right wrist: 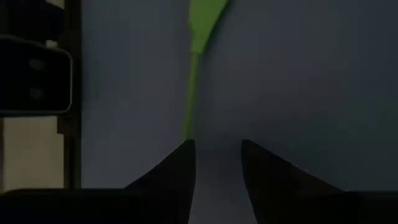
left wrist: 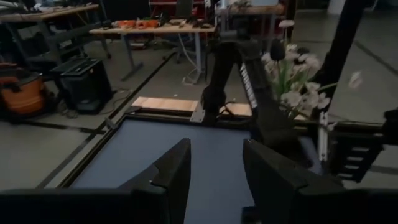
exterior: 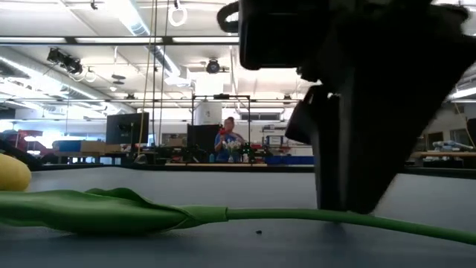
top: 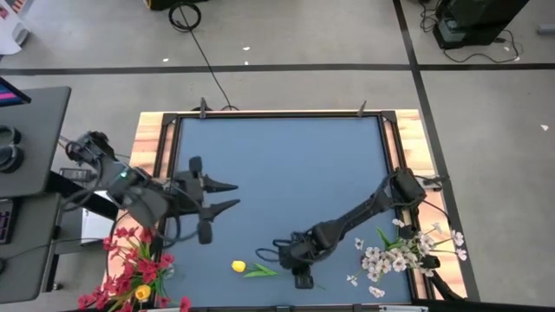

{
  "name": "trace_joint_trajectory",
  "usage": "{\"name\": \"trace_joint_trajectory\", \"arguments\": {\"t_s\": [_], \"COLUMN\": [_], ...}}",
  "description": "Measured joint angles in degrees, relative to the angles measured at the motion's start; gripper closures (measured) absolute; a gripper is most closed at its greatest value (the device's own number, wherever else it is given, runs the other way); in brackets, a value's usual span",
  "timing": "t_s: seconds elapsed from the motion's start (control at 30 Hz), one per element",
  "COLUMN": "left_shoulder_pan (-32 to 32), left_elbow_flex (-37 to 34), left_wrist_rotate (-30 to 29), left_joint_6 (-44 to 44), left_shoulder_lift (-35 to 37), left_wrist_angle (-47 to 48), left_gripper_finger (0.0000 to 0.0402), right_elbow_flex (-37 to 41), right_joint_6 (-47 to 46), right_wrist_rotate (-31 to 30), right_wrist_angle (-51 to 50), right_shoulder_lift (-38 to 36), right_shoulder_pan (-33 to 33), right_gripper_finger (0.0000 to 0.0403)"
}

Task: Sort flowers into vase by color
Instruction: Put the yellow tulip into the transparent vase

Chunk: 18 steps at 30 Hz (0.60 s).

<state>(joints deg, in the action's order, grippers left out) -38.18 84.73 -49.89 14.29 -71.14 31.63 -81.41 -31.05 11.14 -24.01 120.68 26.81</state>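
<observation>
My right gripper should next pick up the tulip by its stem below the leaves, so that the tulip's yellow blossom (top: pixel 238 266) stays free for sorting into a vase.
A yellow tulip (top: pixel 238 266) lies flat on the blue mat near the table's front edge; its leaf (exterior: pixel 97 212) and long green stem (exterior: pixel 282 214) rest on the mat. My right gripper (right wrist: pixel 217 146) is open and points steeply down at the stem's free end. The stem (right wrist: pixel 191 87) runs under its one fingertip. My left gripper (top: pixel 232 198) hangs open over the table's left half, well above the mat. Red flowers (top: pixel 139 270) bunch at the near left corner and white flowers (top: pixel 408 251) at the near right. No vase shows; the blossoms cover whatever holds them. My right gripper stands over the tulip's stem near its free end (right wrist: pixel 188 132), coming from above and slanting toward the table's left. One dark finger (exterior: pixel 357 179) reaches down to the stem's level. I cannot tell whether it touches the stem. The stem lies flat on the mat.
A wooden border (top: pixel 147 139) frames the blue mat (top: pixel 286 165), whose middle and far part lie bare. My right arm (top: pixel 364 212) stretches low across the near right. A desk with equipment (top: pixel 26 147) stands left of the table.
</observation>
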Motion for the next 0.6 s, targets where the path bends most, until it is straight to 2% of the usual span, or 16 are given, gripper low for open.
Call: {"name": "trace_joint_trajectory", "arguments": {"t_s": [0.2, 0.6], "left_shoulder_pan": [2.4, 7.38], "left_elbow_flex": [0.0, 0.0], "left_wrist_rotate": [0.03, 1.64], "left_joint_6": [-0.32, 6.01], "left_shoulder_lift": [-3.24, -4.67], "left_wrist_angle": [-0.14, -0.56], "left_gripper_finger": [0.0251, 0.0251], "right_elbow_flex": [0.07, 0.09], "right_joint_6": [2.97, 14.9], "right_wrist_rotate": [-8.12, -15.56], "right_wrist_angle": [-0.92, 9.58], "right_shoulder_lift": [-1.33, -0.89], "right_shoulder_pan": [1.83, 4.43], "right_gripper_finger": [0.0263, 0.0263]}}
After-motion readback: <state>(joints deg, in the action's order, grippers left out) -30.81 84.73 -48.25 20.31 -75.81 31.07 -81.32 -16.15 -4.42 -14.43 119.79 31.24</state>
